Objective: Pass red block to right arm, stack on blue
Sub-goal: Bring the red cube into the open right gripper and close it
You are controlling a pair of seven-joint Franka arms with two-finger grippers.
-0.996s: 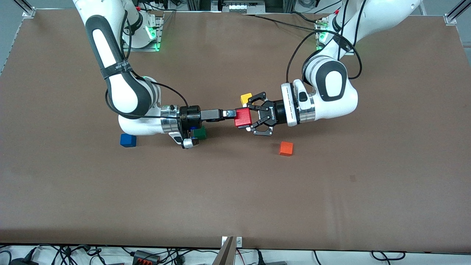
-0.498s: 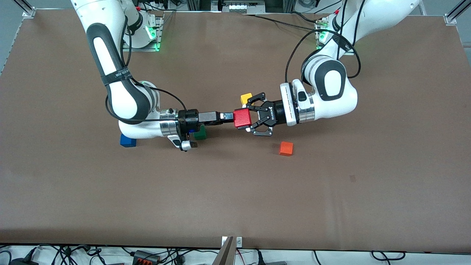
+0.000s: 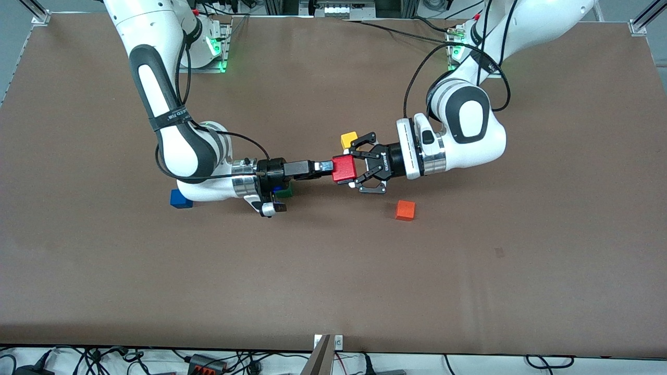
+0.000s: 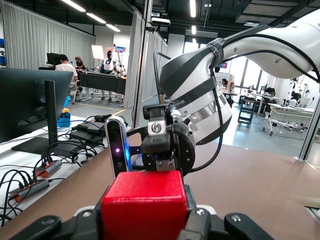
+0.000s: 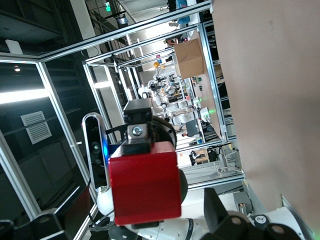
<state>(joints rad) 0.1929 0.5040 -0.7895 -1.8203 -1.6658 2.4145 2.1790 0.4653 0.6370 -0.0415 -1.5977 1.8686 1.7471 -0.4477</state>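
Note:
I need to grab the red block by its opposite sides with my right gripper. Its front side then stays free for the blue cube [image 3: 180, 199].
The red block [image 3: 344, 169] is up in the air over the middle of the table, held in my left gripper [image 3: 353, 167], whose wide black claw is shut on it. My right gripper [image 3: 327, 166] points at the block, its tips at the block's free face. In the right wrist view the red block [image 5: 145, 182] lies ahead between the spread fingers [image 5: 216, 210], so the right gripper is open. The left wrist view shows the red block [image 4: 144, 202] in the claw and the right gripper [image 4: 164, 167] facing it. The blue cube [image 3: 180, 199] sits on the table, partly hidden by the right arm.
A green cube [image 3: 284, 191] lies under the right wrist, mostly hidden. A yellow cube [image 3: 348, 139] sits just farther from the camera than the held block. An orange cube [image 3: 405, 210] lies nearer the camera, toward the left arm's end.
The right arm's wrist has turned and shifted a little toward the red block. The left gripper has kept the block nearly still.

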